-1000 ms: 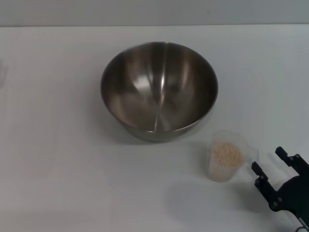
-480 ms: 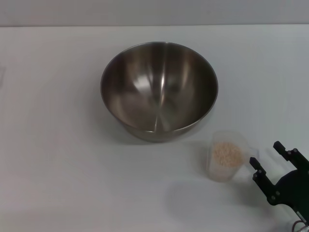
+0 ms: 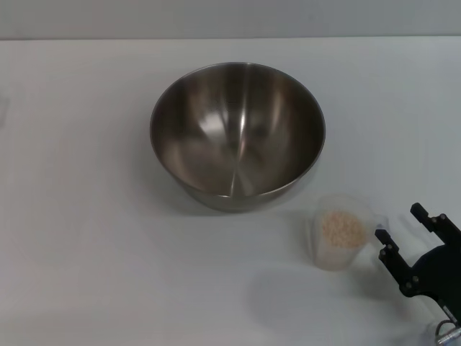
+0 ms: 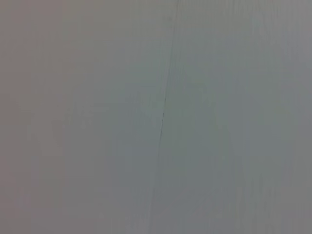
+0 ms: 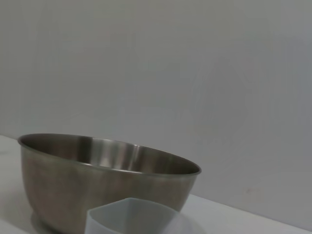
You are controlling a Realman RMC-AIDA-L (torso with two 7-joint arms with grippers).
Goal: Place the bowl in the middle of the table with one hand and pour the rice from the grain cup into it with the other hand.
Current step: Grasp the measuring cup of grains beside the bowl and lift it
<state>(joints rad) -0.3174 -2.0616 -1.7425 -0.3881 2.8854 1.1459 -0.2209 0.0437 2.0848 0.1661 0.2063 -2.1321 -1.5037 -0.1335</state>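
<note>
It isn't time to close on the grain cup (image 3: 337, 232) yet: my right gripper's open fingers, on either side, stop just short of the handle (image 3: 378, 220), so the gripper needs to first move toward the cup's handle.
The steel bowl (image 3: 238, 133) stands upright and empty on the white table (image 3: 86, 238), near its middle. The clear grain cup (image 3: 337, 232) with pale rice (image 3: 341, 228) in it stands at the bowl's front right, its handle toward the right. My right gripper (image 3: 405, 226) is open at the table's front right, its fingers on either side of the cup's handle, not touching the cup body. The right wrist view shows the bowl (image 5: 97, 180) behind the cup's rim (image 5: 134, 217). My left gripper is out of view; its wrist view shows only a plain grey surface.
A grey wall runs along the table's far edge (image 3: 230, 37). The table surface spreads bare to the left of the bowl and in front of it.
My right gripper edged forward toward the cup's handle. The cup and bowl have not moved.
</note>
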